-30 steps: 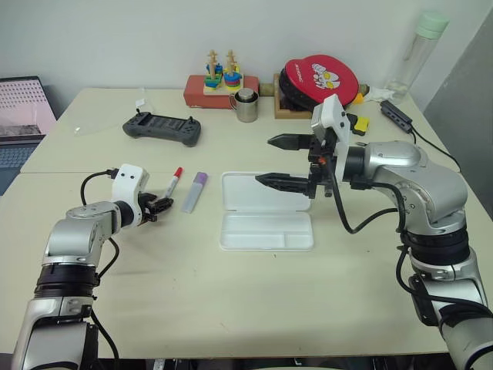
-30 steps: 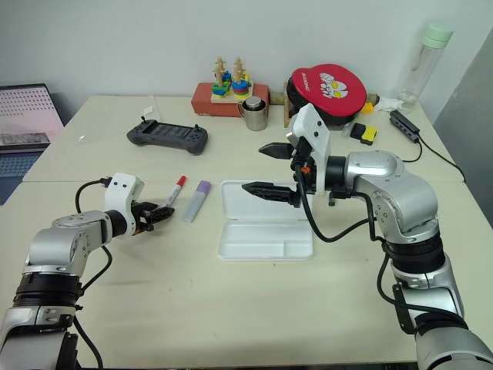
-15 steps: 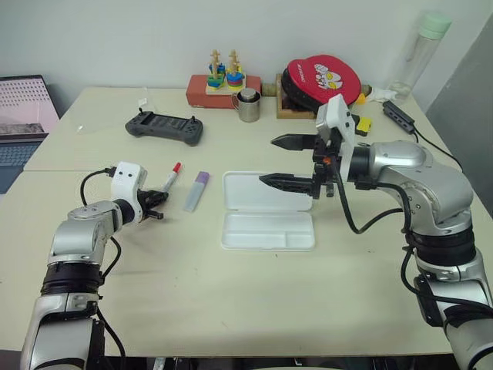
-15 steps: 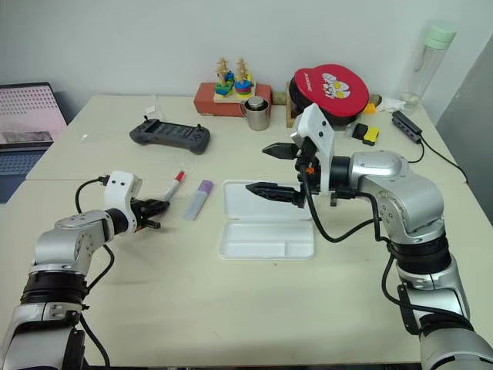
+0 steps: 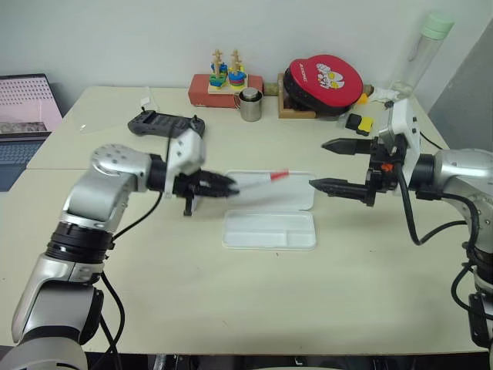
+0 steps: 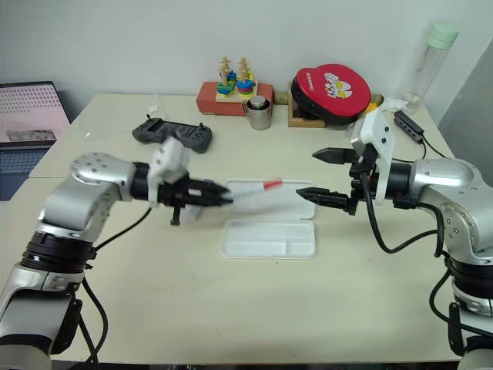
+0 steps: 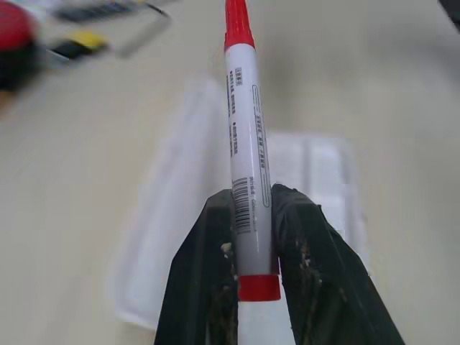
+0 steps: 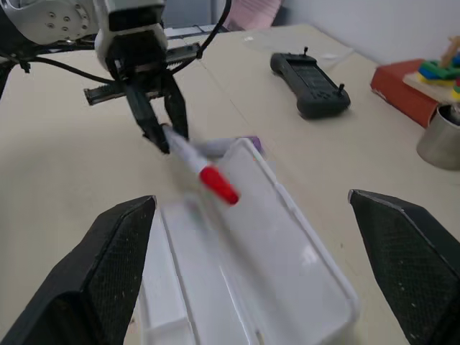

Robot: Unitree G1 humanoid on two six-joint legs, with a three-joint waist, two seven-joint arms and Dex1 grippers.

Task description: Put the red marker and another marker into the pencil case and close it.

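Observation:
My left gripper keeps hold of the marker for now, since the red marker (image 5: 266, 179) hangs above the white pencil case (image 5: 269, 229), over the case's raised lid.
My left gripper (image 5: 221, 187) is shut on the red marker (image 5: 266, 179), a slim white barrel with a red cap. It holds the marker level above the raised lid of the open white pencil case (image 5: 269, 229). In the left wrist view the marker (image 7: 244, 144) sits between the two black fingers (image 7: 208, 287), red cap pointing away over the case (image 7: 320, 172). A bit of the lilac marker (image 8: 248, 142) shows on the table beside the case's lid, behind the left gripper. My right gripper (image 5: 318, 163) hovers open, just right of the case, holding nothing.
A black game controller (image 5: 164, 123) lies at the back left, with a metal cup (image 5: 249, 105), a stacking toy on a red box (image 5: 223, 77) and a red round case (image 5: 323, 77) behind. A bottle (image 5: 416, 54) stands far right, a laptop (image 5: 23, 108) far left.
My left gripper closed on the red marker, lifted it off the table and carried it right, over the case. My right gripper drew away to the right, still open.

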